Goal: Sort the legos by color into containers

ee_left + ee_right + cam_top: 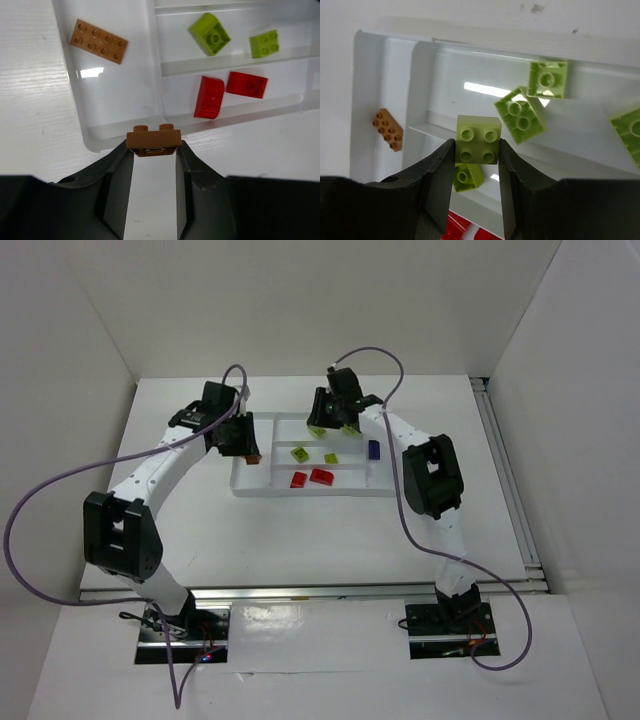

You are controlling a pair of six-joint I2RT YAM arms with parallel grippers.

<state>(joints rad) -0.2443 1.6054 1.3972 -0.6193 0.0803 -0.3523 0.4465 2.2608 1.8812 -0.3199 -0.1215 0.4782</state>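
My left gripper should lower the orange-brown lego about 5 cm and move it about 3 cm to the left, over the open bottom of the tray, before it opens. The lego is in line with the divider of the end slot and would catch if I opened now.
My left gripper (153, 148) is shut on an orange-brown lego (153, 140) and holds it over the near left rim of the white tray (120, 131). Another orange-brown lego (98, 40) lies in the tray's left end slot. My right gripper (477, 150) is shut on a lime green lego (478, 139) above the tray's far slot, where several lime legos (521, 114) lie. Two lime legos (299, 453) lie in the middle slot and two red legos (321, 476) in the near slot. A dark blue lego (374, 449) lies in the right end slot.
The tray (300, 494) stands at the middle back of the white table. White walls close in the back and both sides. A metal rail (505, 470) runs along the table's right edge. Purple cables loop from both arms.
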